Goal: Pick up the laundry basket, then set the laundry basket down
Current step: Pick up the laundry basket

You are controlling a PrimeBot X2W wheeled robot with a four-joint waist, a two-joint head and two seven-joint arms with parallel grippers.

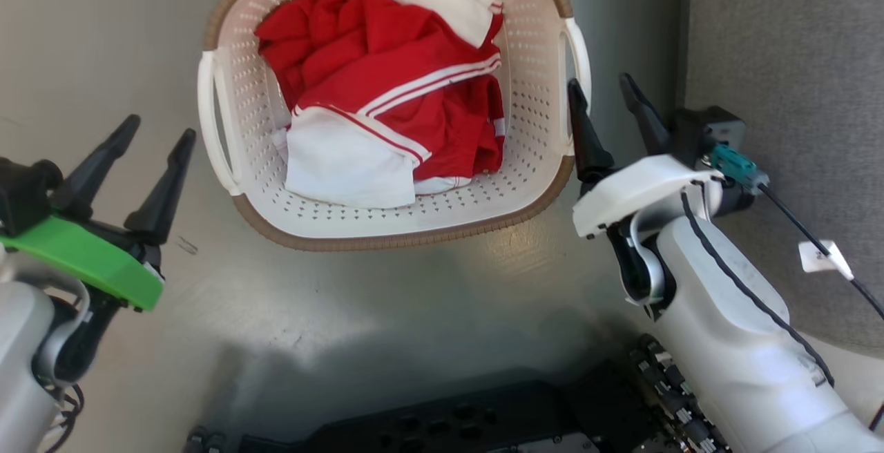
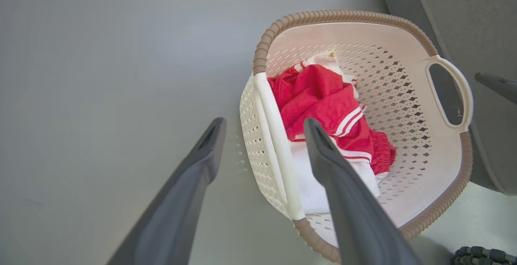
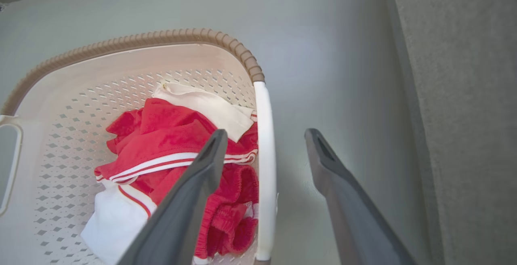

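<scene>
The basket's perforated body (image 1: 373,213) is far wider than my open fingers. My left gripper should grab the basket by its slim white loop handle (image 1: 210,123) next.
The laundry basket (image 1: 532,66) stands on the grey floor, cream-white and perforated with a brown woven rim, holding red and white clothes (image 1: 387,94). My left gripper (image 1: 155,128) is open, a little short of the basket's left loop handle (image 1: 207,121). In the left wrist view my left gripper (image 2: 264,124) points at that handle bar (image 2: 278,152), which lies between its fingers' line of sight. My right gripper (image 1: 604,87) is open next to the right handle (image 1: 579,59). In the right wrist view my right gripper (image 3: 264,134) straddles the white handle bar (image 3: 265,168).
A grey fabric-covered surface (image 1: 787,94) rises close on the right of the basket and my right arm. The robot's dark base (image 1: 449,425) sits at the bottom edge. Bare grey floor (image 1: 90,45) spreads to the left.
</scene>
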